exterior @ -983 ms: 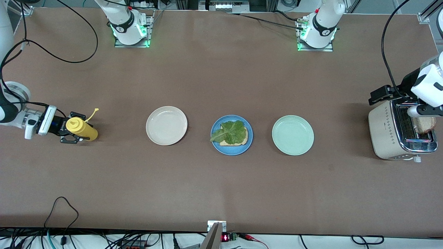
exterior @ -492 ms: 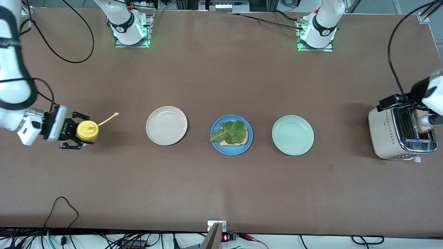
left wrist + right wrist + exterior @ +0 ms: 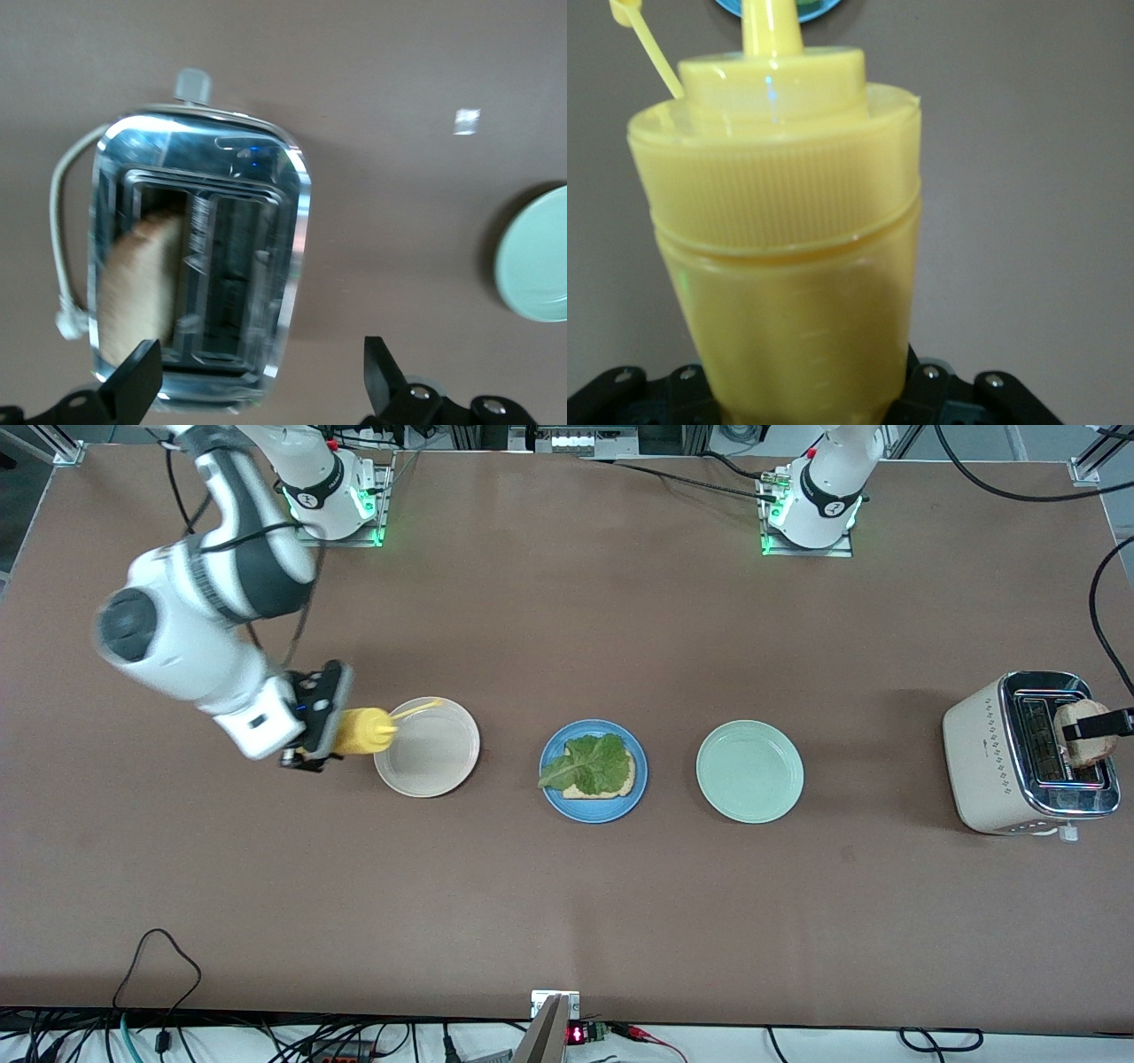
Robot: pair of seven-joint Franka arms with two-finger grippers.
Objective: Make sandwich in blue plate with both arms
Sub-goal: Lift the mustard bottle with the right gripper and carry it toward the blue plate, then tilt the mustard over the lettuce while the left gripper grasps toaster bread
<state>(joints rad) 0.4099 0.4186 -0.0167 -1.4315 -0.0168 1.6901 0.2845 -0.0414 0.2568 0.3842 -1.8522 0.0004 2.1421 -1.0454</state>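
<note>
The toaster slot encloses the rest of the bread slice, so my left gripper should next grab its exposed top edge [image 3: 1081,723].
The blue plate [image 3: 555,795] sits mid-table and holds one toasted bread slice [image 3: 617,786] with a green lettuce leaf [image 3: 589,762] on top. A second bread slice [image 3: 1074,737] stands in the toaster [image 3: 983,753] at the left arm's end of the table. It also shows in the left wrist view [image 3: 137,283]. My left gripper [image 3: 257,381] is open and empty, high over the toaster [image 3: 283,221]. Only one of its black fingers [image 3: 1103,726] shows in the front view. My right gripper [image 3: 310,740] is shut on a yellow mustard bottle [image 3: 359,731], tipped sideways with its nozzle over the cream plate's edge. The bottle [image 3: 788,248] fills the right wrist view.
A cream-white plate [image 3: 434,766] lies beside the blue plate toward the right arm's end. A pale mint-green plate [image 3: 749,771] lies beside it toward the left arm's end, and also shows in the left wrist view [image 3: 536,261]. The bottle's open cap strap [image 3: 416,708] hangs over the cream plate.
My right arm has swung the mustard bottle from the table's end to the cream plate's edge and tipped it sideways. My left gripper has risen from the toaster, leaving the bread in the slot.
</note>
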